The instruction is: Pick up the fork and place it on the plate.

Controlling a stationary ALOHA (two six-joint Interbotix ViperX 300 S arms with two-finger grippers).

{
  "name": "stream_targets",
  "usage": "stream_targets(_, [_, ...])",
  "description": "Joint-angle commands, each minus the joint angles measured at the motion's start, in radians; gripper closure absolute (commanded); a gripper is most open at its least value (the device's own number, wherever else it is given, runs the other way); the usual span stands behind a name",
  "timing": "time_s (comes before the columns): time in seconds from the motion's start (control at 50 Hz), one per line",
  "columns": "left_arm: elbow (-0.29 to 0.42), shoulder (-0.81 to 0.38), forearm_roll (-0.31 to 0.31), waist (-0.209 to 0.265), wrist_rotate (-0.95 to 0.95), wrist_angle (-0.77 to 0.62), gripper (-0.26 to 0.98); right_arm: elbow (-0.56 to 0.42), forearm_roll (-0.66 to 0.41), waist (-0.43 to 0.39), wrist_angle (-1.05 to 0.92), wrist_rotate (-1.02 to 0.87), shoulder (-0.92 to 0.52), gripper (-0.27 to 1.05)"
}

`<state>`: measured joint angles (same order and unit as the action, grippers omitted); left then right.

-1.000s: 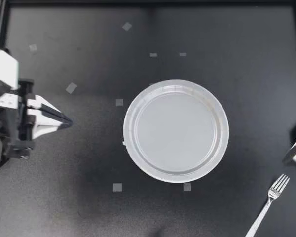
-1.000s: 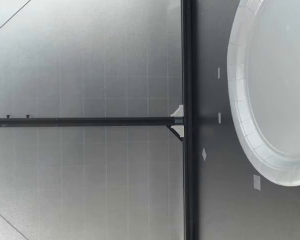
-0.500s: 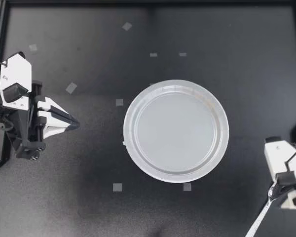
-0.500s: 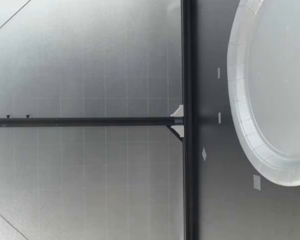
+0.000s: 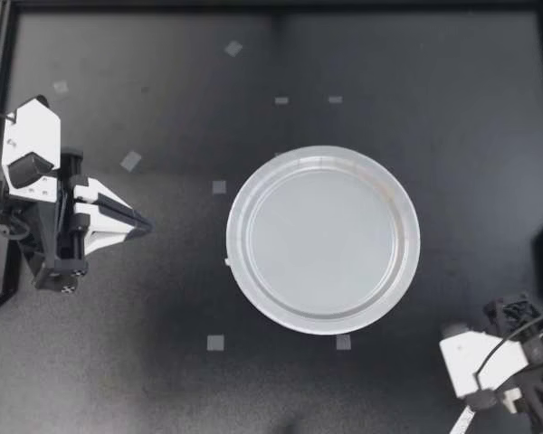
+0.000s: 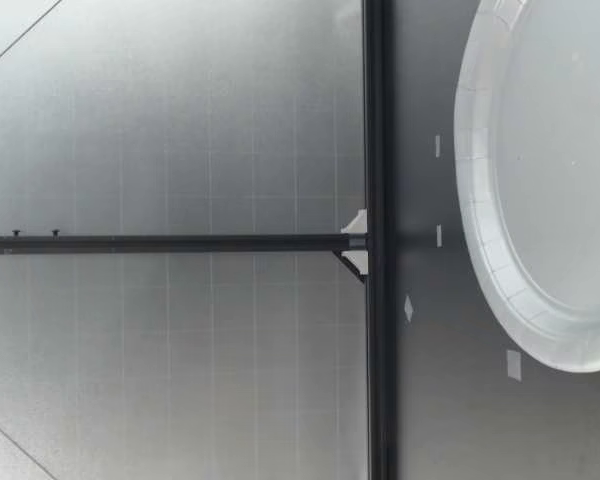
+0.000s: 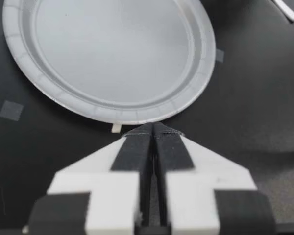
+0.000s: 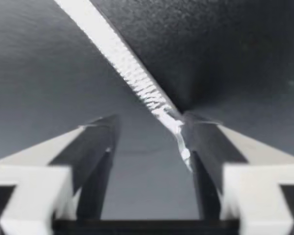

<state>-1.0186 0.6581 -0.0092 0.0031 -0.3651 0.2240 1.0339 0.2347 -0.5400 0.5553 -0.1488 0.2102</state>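
Observation:
My right gripper grabs the silver fork by its neck [image 8: 176, 125] next. Then the fork goes onto the round grey plate.
The round grey plate [image 5: 323, 240] lies in the middle of the black table. My left gripper [image 5: 147, 224] is shut and empty, well to the left of the plate, pointing at its rim [image 7: 137, 117]. My right gripper [image 5: 485, 396] hangs over the fork at the table's front right corner. Only the end of the fork's handle [image 5: 462, 421] shows from above. In the right wrist view the right gripper [image 8: 149, 122] is open, and the silver fork [image 8: 122, 63] runs slantwise between the fingers, lying against one fingertip [image 8: 193, 132]. The low view shows the plate's rim [image 6: 480, 200] and no gripper.
Small squares of grey tape [image 5: 215, 343] are stuck around the plate. A black frame [image 5: 271, 4] borders the table. The plate has nothing on it.
My right arm came in from the right edge, dropped over the fork and opened its fingers. My left gripper shifted slightly toward the plate and stayed shut.

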Motion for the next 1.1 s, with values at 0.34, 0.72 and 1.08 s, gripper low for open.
stream_targets(0.34, [-0.023,0.009,-0.002,0.003,0.000,-0.009,0.69,-0.054,-0.235,0.028,0.012,-0.060,-0.057,0.22])
stream_targets(0.72, [-0.028,0.037,-0.002,0.002,0.002,-0.014,0.69,-0.055,-0.235,0.028,0.012,-0.054,-0.064,0.39])
stream_targets(1.08, [-0.035,0.049,-0.002,0.003,0.002,-0.040,0.69,-0.092,-0.236,0.031,0.012,-0.060,-0.038,0.72])
